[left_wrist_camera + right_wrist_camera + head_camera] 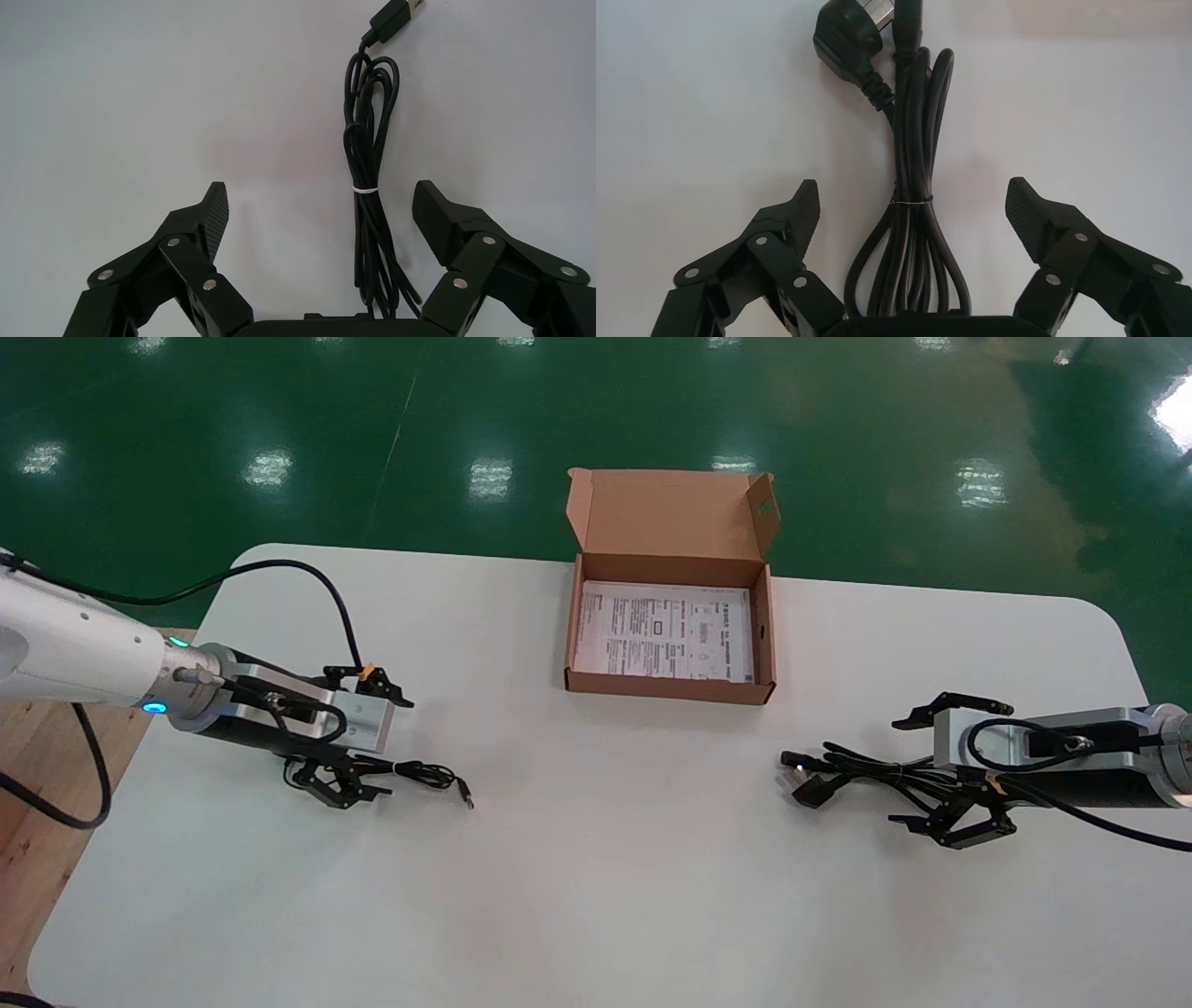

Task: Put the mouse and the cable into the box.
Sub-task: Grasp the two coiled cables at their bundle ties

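Note:
The USB cable has slack loops that fan out at both its ends, so the left gripper next needs to pinch it at its white tie, which gathers every part of the cable.
An open cardboard box stands at the table's far middle with a printed leaflet flat inside. A thin black USB cable, bundled with a white tie, lies on the table at the left. My left gripper is open and straddles its near end. At the right lies a thicker black power cable with a plug, tied in a bundle. My right gripper is open around it. No mouse shows in any view.
The white table has rounded corners and a broad bare front half. The box lid stands upright behind the box at the table's far edge. A green floor lies beyond.

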You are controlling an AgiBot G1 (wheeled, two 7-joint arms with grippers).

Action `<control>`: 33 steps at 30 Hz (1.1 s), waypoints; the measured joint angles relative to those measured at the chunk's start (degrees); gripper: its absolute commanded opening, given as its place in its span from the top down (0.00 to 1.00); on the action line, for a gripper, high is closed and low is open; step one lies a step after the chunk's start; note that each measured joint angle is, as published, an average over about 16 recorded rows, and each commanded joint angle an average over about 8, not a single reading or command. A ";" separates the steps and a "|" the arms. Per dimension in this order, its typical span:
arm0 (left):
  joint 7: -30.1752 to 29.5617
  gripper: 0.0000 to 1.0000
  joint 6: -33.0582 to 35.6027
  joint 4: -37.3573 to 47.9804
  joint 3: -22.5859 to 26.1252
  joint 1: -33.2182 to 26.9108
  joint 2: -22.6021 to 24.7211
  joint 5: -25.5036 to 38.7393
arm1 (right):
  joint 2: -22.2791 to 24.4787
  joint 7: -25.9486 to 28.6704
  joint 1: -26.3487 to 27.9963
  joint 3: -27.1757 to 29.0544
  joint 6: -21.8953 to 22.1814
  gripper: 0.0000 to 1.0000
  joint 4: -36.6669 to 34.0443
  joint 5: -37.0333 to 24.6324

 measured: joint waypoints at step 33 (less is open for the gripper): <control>0.21 1.00 0.99 -0.66 0.09 -0.61 -0.21 0.10 | 0.19 0.05 0.07 0.00 -0.13 1.00 0.62 0.04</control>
